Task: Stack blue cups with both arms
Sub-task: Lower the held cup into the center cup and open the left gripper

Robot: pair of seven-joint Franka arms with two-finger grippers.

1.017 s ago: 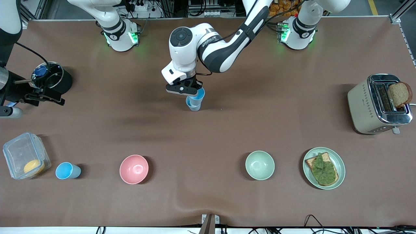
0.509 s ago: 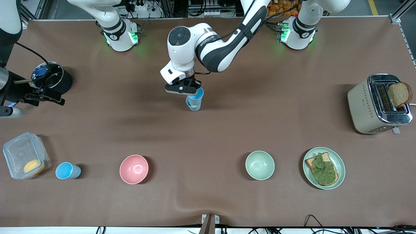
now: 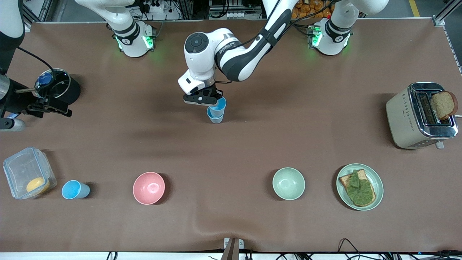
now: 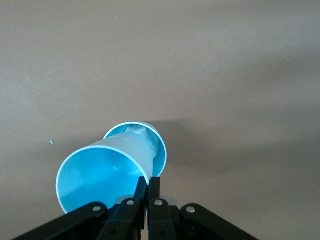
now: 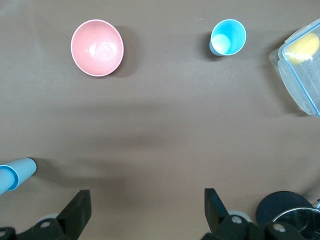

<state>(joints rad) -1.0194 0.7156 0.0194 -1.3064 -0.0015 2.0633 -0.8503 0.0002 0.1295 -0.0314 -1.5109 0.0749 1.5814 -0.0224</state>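
I should open my left gripper now, because the held cup's base [image 4: 139,140] is inside the paler cup's opening [image 4: 159,153] and the held cup would stay nested.
My left gripper [image 3: 206,99] hangs over the middle of the table, shut on the rim of a sky-blue cup [image 3: 218,104]. In the left wrist view its fingertips [image 4: 148,184] pinch that tilted cup's [image 4: 97,175] wall. The held cup's bottom sits at the mouth of a paler blue cup [image 3: 216,117] standing on the table, with a white bit inside [image 4: 137,132]. I cannot tell whether they touch. Another blue cup [image 3: 74,189] [image 5: 228,37] stands near the front camera at the right arm's end. My right gripper [image 3: 48,109] [image 5: 145,210] waits open beside a black pot.
The black pot [image 3: 59,88] has a glass lid. A clear container [image 3: 27,173] holding something yellow stands beside the lone cup. A pink bowl [image 3: 148,187], a pale green bowl [image 3: 288,183] and a plate [image 3: 375,175] with toast line the near side. A toaster [image 3: 415,117] stands at the left arm's end.
The left arm's wrist and elbow have shifted slightly to the left, and the held cup has barely moved over the lower one. The right arm has stayed still.
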